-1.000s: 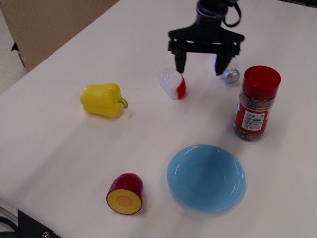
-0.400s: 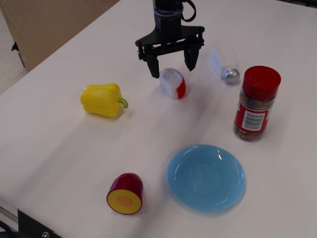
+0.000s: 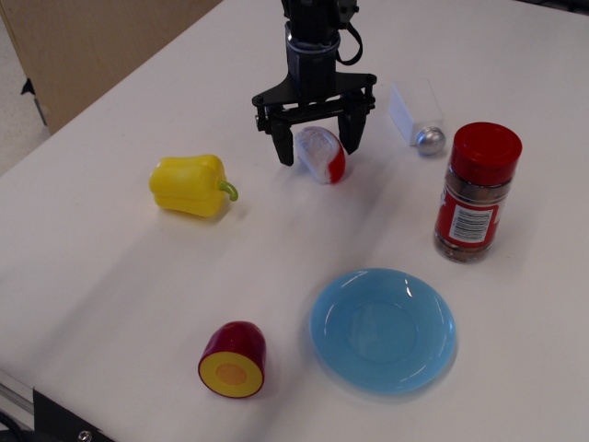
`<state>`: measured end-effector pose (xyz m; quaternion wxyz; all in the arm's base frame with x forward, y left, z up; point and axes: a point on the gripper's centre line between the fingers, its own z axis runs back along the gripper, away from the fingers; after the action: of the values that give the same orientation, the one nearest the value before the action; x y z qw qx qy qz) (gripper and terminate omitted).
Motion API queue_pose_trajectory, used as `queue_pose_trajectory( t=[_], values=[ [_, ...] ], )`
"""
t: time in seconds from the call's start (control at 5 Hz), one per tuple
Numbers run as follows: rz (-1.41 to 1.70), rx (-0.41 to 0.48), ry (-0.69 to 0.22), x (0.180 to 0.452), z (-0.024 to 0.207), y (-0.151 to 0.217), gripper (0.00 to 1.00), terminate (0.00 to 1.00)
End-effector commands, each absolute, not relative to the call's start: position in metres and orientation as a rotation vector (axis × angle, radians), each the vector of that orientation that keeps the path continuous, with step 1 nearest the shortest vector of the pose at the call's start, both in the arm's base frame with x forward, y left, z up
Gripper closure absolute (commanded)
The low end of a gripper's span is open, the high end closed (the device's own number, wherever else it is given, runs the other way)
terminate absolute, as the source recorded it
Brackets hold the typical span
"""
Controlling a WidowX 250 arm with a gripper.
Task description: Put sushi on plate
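My gripper should next grab the sushi across the middle of the sushi's white body [image 3: 318, 150], so that it can put the sushi on the plate [image 3: 383, 329].
The sushi [image 3: 321, 156], a white textured block with a red strip on its right side, lies on the white table at upper centre. My black gripper [image 3: 318, 147] is open and hangs low over it, one finger [image 3: 284, 144] to its left and the other finger [image 3: 352, 132] to its right, straddling its top. I cannot tell whether the fingers touch it. The light-blue plate [image 3: 383, 329] lies empty on the table at lower right, well in front of the sushi.
A yellow pepper [image 3: 190, 185] lies left of the sushi. A dark-red round piece with a yellow face [image 3: 234, 359] sits left of the plate. A red-capped spice jar [image 3: 476, 192] stands at right, and a small shaker [image 3: 419, 117] lies behind it.
The gripper moved left from beside the shaker to above the sushi, then dropped lower around it. The sushi, plate and other things have not moved.
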<state>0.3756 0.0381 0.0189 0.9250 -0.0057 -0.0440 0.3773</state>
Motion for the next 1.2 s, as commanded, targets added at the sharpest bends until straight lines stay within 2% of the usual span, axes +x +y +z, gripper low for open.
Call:
queue_pose_trajectory(
  t=[0.0,0.2,0.4,0.6,1.0],
  values=[
    [0.732,-0.027,-0.142,0.382,0.030,0.038,1.00,0.00],
    [0.708,-0.046,-0.145,0.376,0.037,0.033,1.00,0.00],
    [0.620,0.005,-0.126,0.368,0.042,0.024,1.00,0.00],
    [0.576,-0.017,-0.142,0.352,0.057,0.012,1.00,0.00],
    [0.491,-0.036,-0.134,0.296,0.075,-0.022,1.00,0.00]
  ],
)
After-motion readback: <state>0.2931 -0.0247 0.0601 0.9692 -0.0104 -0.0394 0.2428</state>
